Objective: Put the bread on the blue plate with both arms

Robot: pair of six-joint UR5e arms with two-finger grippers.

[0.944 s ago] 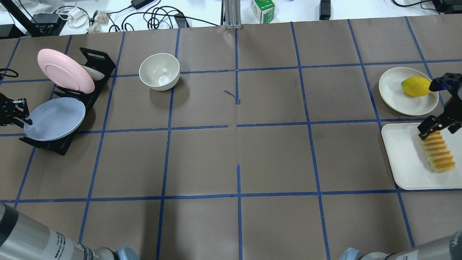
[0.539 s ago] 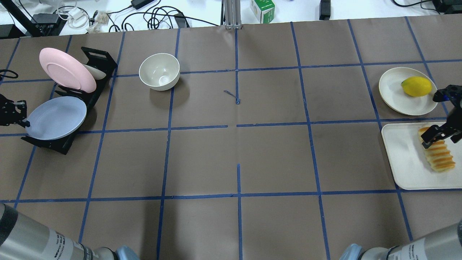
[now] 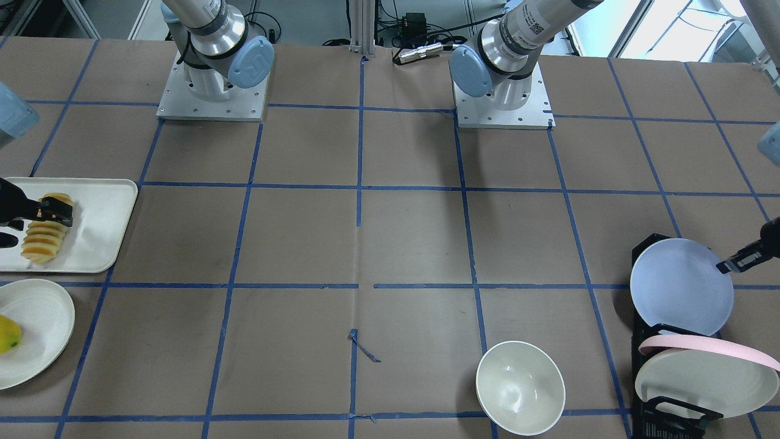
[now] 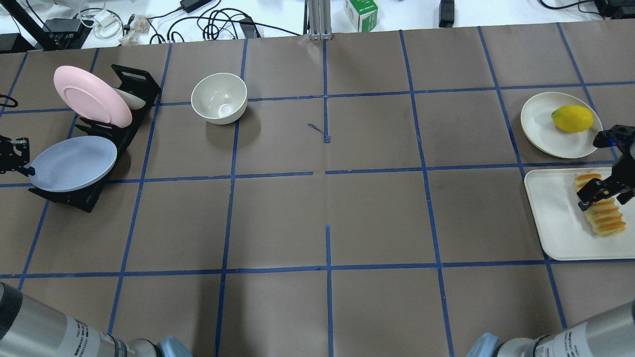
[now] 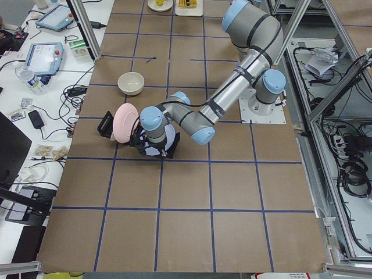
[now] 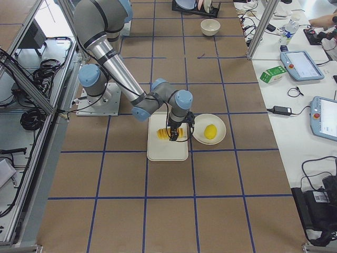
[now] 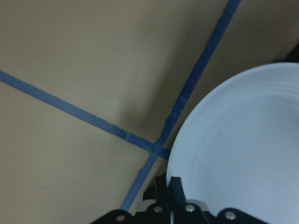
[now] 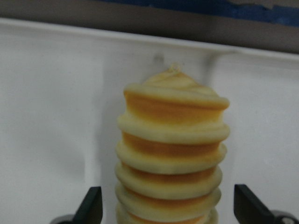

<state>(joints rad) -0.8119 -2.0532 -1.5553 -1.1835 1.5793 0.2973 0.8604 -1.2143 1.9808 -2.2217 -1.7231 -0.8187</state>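
Observation:
The robot's right gripper is to pick up the bread across its middle (image 3: pixel 51 223) next, because the bread is a long ridged loaf (image 3: pixel 42 242) with slim sides.
The bread (image 4: pixel 606 219) lies on a white tray (image 4: pixel 555 223) at the table's right edge. It also shows in the front view (image 3: pixel 38 245) and in the right wrist view (image 8: pixel 170 154). My right gripper (image 4: pixel 605 193) is open over the loaf, one finger on each side with gaps, as the right wrist view (image 8: pixel 170 207) shows. The blue plate (image 4: pixel 74 163) leans in a black rack (image 4: pixel 79 201) at the far left. My left gripper (image 4: pixel 27 171) is shut on the plate's rim, seen close in the left wrist view (image 7: pixel 170 189), where the plate (image 7: pixel 243 149) fills the right.
A pink plate (image 4: pixel 92 96) stands in the same rack behind the blue one. An off-white bowl (image 4: pixel 219 98) sits right of the rack. A lemon (image 4: pixel 573 119) lies on a cream plate (image 4: pixel 538 124) beyond the tray.
My right gripper has moved from the loaf's far end toward its middle, still open. The blue plate, held by my left gripper, still leans in the rack.

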